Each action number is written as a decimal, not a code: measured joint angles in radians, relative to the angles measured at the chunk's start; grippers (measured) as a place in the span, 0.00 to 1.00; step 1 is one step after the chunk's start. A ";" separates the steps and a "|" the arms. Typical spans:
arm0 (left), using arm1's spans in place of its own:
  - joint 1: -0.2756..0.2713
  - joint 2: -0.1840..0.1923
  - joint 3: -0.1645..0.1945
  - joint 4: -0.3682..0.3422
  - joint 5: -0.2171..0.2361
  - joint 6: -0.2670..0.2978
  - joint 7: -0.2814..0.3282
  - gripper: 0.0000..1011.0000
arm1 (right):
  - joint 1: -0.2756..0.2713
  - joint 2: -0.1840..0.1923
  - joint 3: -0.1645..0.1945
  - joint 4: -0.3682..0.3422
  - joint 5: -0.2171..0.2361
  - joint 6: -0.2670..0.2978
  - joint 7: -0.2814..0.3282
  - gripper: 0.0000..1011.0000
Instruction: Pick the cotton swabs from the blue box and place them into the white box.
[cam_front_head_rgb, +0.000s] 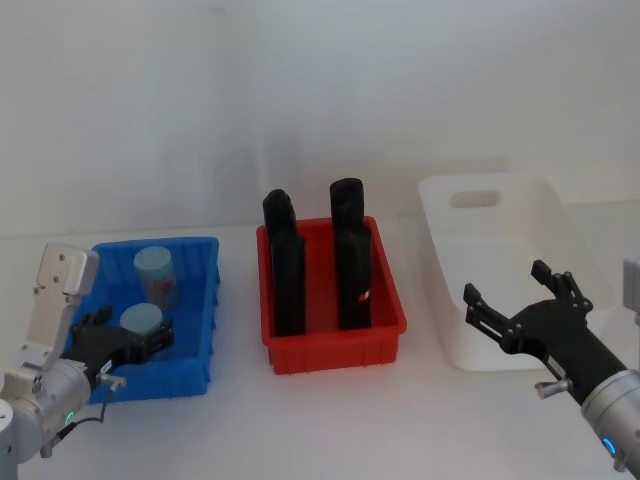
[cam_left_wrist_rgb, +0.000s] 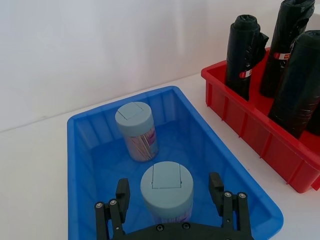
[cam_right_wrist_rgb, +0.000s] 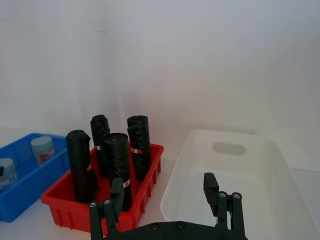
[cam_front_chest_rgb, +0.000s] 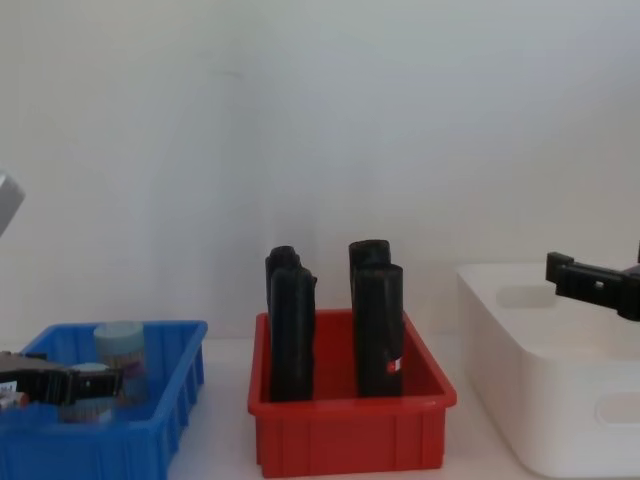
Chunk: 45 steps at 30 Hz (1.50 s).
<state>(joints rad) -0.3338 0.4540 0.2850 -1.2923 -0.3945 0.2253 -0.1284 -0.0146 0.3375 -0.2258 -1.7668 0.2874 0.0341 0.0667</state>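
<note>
The left gripper will take hold of the near jar by its light-blue lid. The cotton swabs can then go to the white box (cam_front_chest_rgb: 560, 345).
Two cotton swab jars with light-blue lids stand in the blue box (cam_front_head_rgb: 203, 300): a far jar (cam_front_head_rgb: 156, 272) and a near jar (cam_front_head_rgb: 141, 318). My left gripper (cam_front_head_rgb: 136, 338) is down inside the blue box and open. Its fingers (cam_left_wrist_rgb: 122, 193) straddle the near jar (cam_left_wrist_rgb: 166, 188), with a small gap on each side. The far jar (cam_left_wrist_rgb: 136, 131) stands free behind it. Over the front left part of the white box (cam_front_head_rgb: 560, 215) my right gripper (cam_front_head_rgb: 518, 300) hovers open and holds nothing. The white box (cam_right_wrist_rgb: 280, 165) looks bare inside.
A red bin (cam_front_head_rgb: 335, 352) holding several tall black rolls (cam_front_head_rgb: 288, 270) stands between the blue and white boxes. Bare white table lies in front of all three bins, and a white wall stands close behind.
</note>
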 joint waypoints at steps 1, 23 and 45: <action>-0.001 0.000 0.000 0.003 -0.001 0.000 -0.003 0.99 | 0.000 0.000 0.000 0.000 0.000 0.000 0.000 0.99; -0.035 -0.019 -0.002 0.078 0.003 -0.029 -0.060 0.64 | 0.000 0.000 0.000 0.000 0.000 0.000 0.000 0.99; -0.023 -0.005 -0.020 -0.002 0.013 -0.059 -0.048 0.64 | 0.000 0.000 0.000 0.000 0.000 0.000 0.000 0.99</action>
<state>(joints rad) -0.3565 0.4490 0.2652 -1.2938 -0.3817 0.1664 -0.1759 -0.0146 0.3375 -0.2258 -1.7667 0.2874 0.0340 0.0668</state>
